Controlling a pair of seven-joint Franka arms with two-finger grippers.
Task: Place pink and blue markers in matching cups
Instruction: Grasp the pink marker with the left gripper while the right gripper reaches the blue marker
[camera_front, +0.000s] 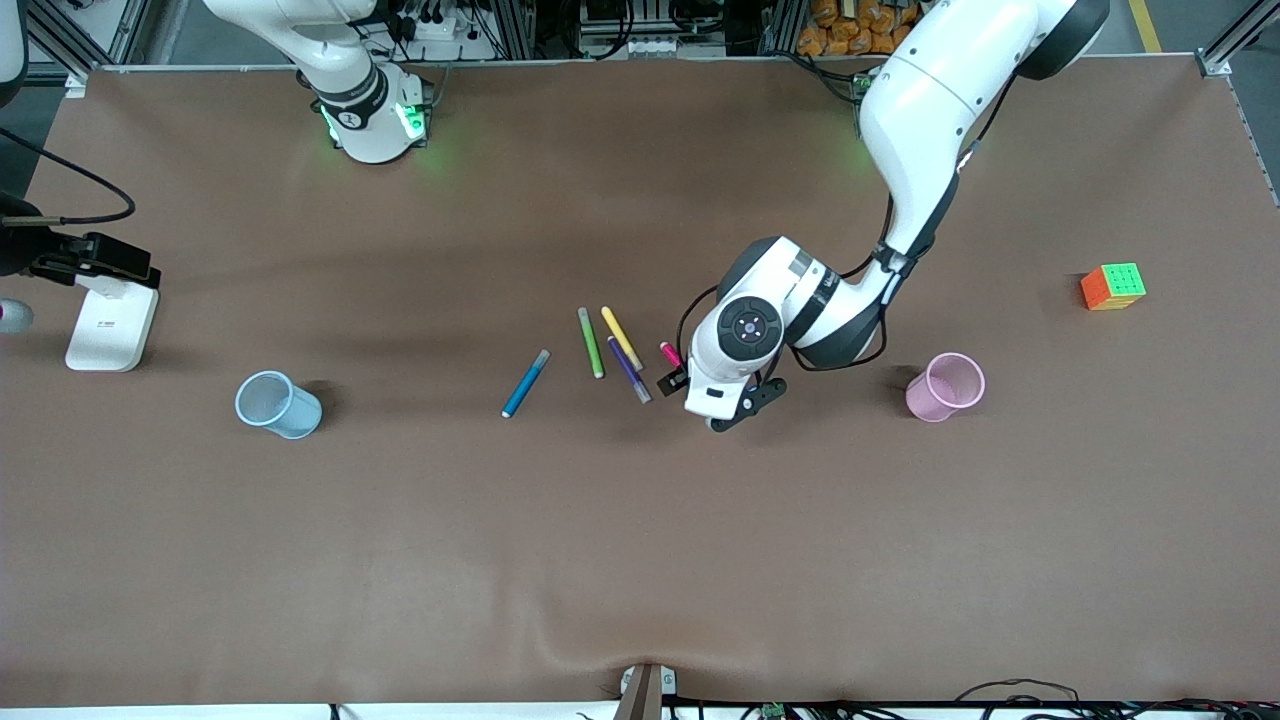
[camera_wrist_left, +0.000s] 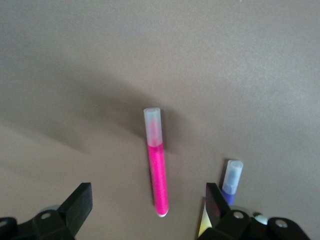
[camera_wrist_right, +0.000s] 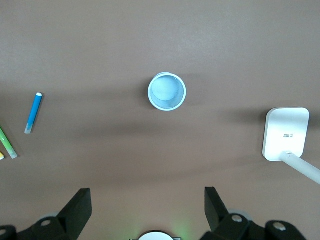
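My left gripper still has its fingers above the pink marker (camera_front: 669, 354) (camera_wrist_left: 157, 172), so it is too early to close. It lowers first, then closes on the marker.
The pink marker (camera_wrist_left: 157, 172) lies on the brown table, and my left gripper (camera_wrist_left: 148, 207) hangs open just above it, a finger on each side of its coloured end and touching nothing. In the front view only the marker's tip (camera_front: 670, 352) shows beside the left hand. The blue marker (camera_front: 526, 384) lies toward the right arm's end, apart from the other pens. The pale blue cup (camera_front: 278, 404) stands upright farther toward that end. The pink cup (camera_front: 946, 386) stands toward the left arm's end. My right gripper (camera_wrist_right: 148, 205) is open and empty, high over the table near its base, with the blue cup (camera_wrist_right: 167, 91) below.
Green (camera_front: 591, 343), yellow (camera_front: 621, 338) and dark purple (camera_front: 629, 370) pens lie close beside the pink marker; the purple cap (camera_wrist_left: 231, 180) sits by one left finger. A colour cube (camera_front: 1113, 286) rests near the left arm's end. A white stand (camera_front: 110, 325) is at the right arm's end.
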